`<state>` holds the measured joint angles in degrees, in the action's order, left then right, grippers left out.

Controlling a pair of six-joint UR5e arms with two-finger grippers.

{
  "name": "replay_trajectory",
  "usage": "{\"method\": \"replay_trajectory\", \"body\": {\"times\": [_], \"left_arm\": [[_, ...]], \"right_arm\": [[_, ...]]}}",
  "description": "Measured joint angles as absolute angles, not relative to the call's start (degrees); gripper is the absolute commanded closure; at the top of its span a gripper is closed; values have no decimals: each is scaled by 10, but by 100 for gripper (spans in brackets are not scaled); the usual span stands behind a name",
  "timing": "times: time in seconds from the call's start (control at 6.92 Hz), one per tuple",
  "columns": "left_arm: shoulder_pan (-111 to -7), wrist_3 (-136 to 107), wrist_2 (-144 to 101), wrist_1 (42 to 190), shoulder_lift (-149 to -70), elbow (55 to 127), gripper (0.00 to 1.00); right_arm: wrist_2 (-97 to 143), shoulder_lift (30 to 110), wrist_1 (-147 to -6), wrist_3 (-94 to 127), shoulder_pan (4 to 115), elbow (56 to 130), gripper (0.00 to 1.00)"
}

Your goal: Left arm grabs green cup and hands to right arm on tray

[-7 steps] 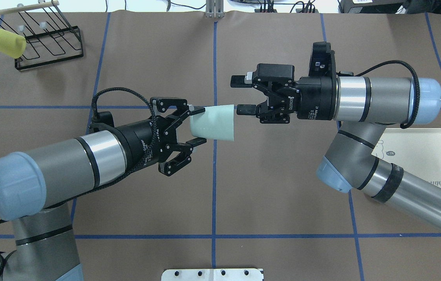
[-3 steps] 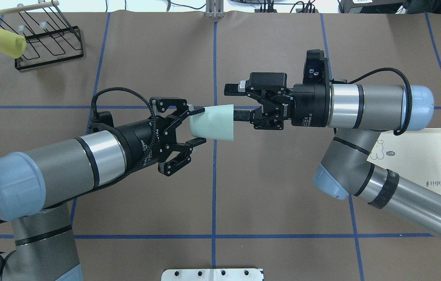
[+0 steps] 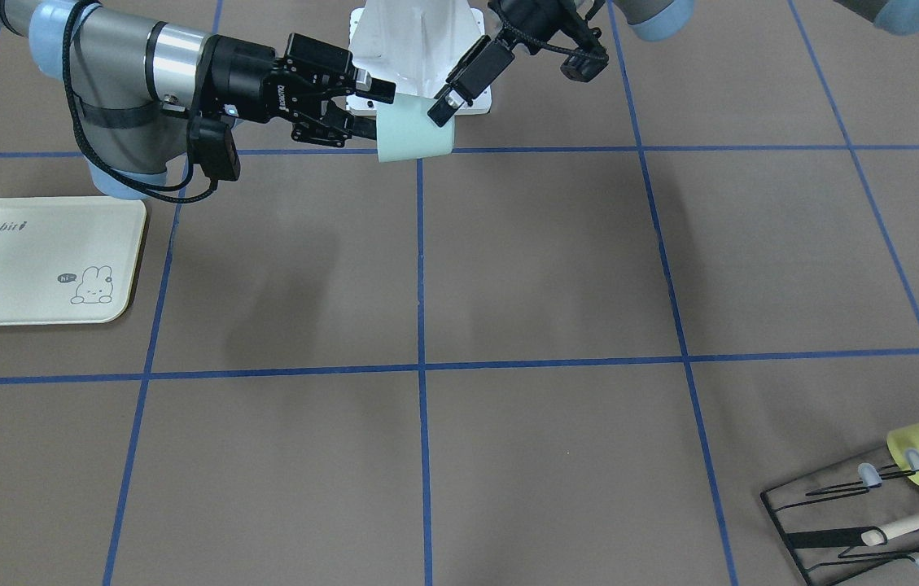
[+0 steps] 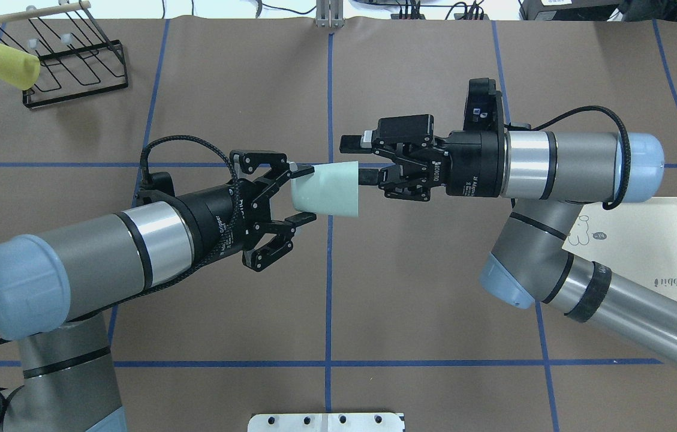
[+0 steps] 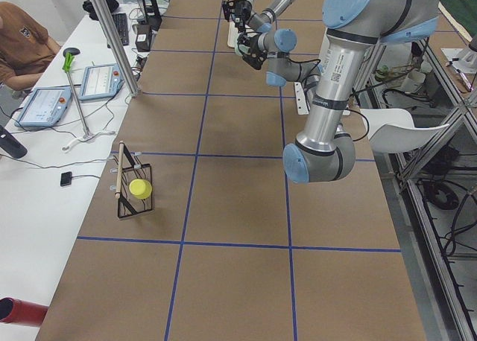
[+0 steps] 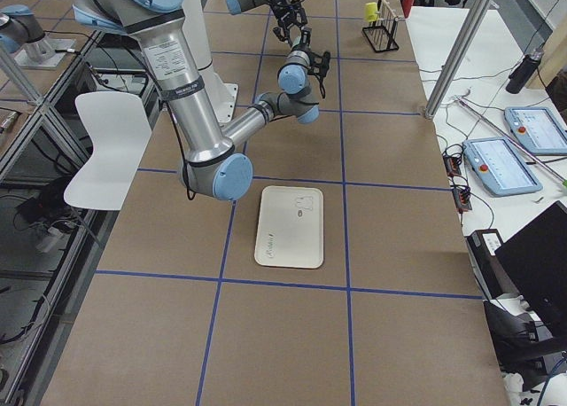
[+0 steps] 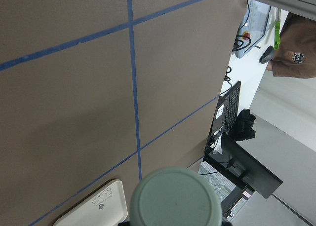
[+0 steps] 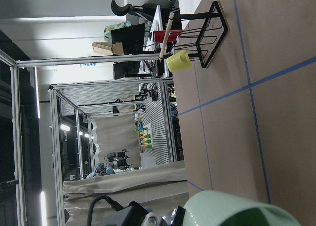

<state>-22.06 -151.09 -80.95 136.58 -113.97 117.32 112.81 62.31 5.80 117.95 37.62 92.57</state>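
The cup's base end is already covered by my left gripper, so my right gripper needs to grab the cup by its open rim (image 3: pixel 380 129) (image 8: pixel 243 209) next.
The pale mint-green cup (image 4: pixel 327 189) is held on its side in the air over the table's middle, mouth toward the right arm. My left gripper (image 4: pixel 303 195) is shut on its base end. The cup's base shows in the left wrist view (image 7: pixel 175 196). My right gripper (image 4: pixel 357 159) is open at the cup's mouth. Its nearer finger (image 4: pixel 369 176) reaches the rim and the other stands outside the cup wall. I cannot tell whether they touch. The open mouth shows in the right wrist view (image 8: pixel 232 211). The cream tray (image 4: pixel 656 252) lies flat under the right arm's elbow.
A black wire rack (image 4: pixel 74 60) with a wooden bar stands at the far left corner, with a yellow-green cup (image 4: pixel 7 64) hung on it. A white mount plate (image 4: pixel 326 422) sits at the near edge. Blue tape lines grid the brown table.
My right gripper has moved left toward the cup, and its nearer finger now reaches the cup's mouth. The left arm and the cup have not moved.
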Motion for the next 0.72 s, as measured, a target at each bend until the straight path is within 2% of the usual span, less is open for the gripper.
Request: {"method": "replay_trajectory", "body": {"times": [0.72], "left_arm": [[-221, -1511, -810, 1366, -1140, 1173, 100]], "right_arm": [[1127, 621, 57, 1178, 368, 914, 51]]}}
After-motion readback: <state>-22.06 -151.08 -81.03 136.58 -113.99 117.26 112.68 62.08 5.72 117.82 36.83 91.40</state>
